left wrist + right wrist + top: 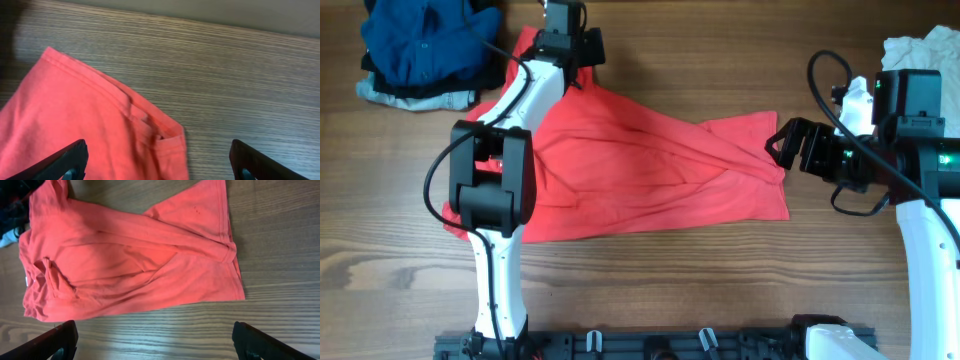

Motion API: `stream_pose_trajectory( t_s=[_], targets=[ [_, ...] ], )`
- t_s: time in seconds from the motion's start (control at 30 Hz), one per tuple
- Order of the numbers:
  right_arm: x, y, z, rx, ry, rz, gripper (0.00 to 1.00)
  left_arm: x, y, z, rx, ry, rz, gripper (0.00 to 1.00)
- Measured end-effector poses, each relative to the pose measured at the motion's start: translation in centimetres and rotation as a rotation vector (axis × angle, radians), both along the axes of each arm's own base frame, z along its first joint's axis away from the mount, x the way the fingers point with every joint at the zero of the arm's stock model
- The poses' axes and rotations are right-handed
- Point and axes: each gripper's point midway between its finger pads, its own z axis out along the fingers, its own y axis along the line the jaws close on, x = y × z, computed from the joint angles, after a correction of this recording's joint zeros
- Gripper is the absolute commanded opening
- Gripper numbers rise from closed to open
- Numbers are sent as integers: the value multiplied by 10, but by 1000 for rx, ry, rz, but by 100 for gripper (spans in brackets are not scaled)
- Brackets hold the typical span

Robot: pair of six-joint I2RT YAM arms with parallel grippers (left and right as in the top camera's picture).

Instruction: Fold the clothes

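Note:
My left gripper grips the red T-shirt [640, 170] by its hemmed far corner next, to draw that edge of the T-shirt across and fold it.
The red T-shirt [640, 170] lies crumpled and partly folded across the middle of the table, with no lettering showing. My left gripper [570, 50] hangs over its far left corner. In the left wrist view its open, empty fingers [160, 165] straddle a hemmed corner of the shirt [100, 130]. My right gripper [782, 143] is at the shirt's right edge. In the right wrist view its fingers [155, 345] are wide open over bare wood, just short of the shirt [135, 260].
A pile of blue and dark clothes [425, 50] lies at the far left corner, close to the left gripper. A white cloth [920, 50] lies at the far right, behind the right arm. The table is brown wood [720, 270].

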Motion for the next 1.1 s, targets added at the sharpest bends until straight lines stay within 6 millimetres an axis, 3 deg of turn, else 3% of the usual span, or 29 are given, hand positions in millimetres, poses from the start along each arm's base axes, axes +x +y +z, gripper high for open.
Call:
stream_pose_trajectory(
  t_s=[0.17, 0.27, 0.37, 0.5, 0.63, 0.67, 0.73, 0.9, 0.97, 1.1],
  targets=[
    [-3, 0, -1, -1, 13, 3, 100, -4, 1, -26, 10, 50, 0, 91],
    [-3, 0, -1, -2, 13, 5, 100, -8, 2, -52, 20, 96, 0, 91],
    [-3, 0, -1, -2, 11, 6, 100, -8, 1, -55, 33, 97, -6, 89],
    [-3, 0, -1, -2, 11, 6, 100, -8, 1, -55, 46, 96, -20, 64],
    [-3, 0, -1, -4, 10, 9, 100, -8, -1, -57, 58, 95, -28, 17],
    [-3, 0, -1, -4, 10, 10, 100, -8, -1, -57, 64, 95, -32, 11],
    [-3, 0, -1, -5, 9, 13, 100, -8, -4, -57, 63, 95, -33, 4],
    [-1, -5, -2, -30, 5, -4, 100, -20, 2, -57, 137, 141, 1, 4],
    [6, -8, 0, -45, -24, -15, 99, -34, 9, -51, 169, 194, 21, 4],
    [13, -10, -15, -49, -26, -30, 100, -54, 21, 22, 150, 169, 102, 6]
  ],
)
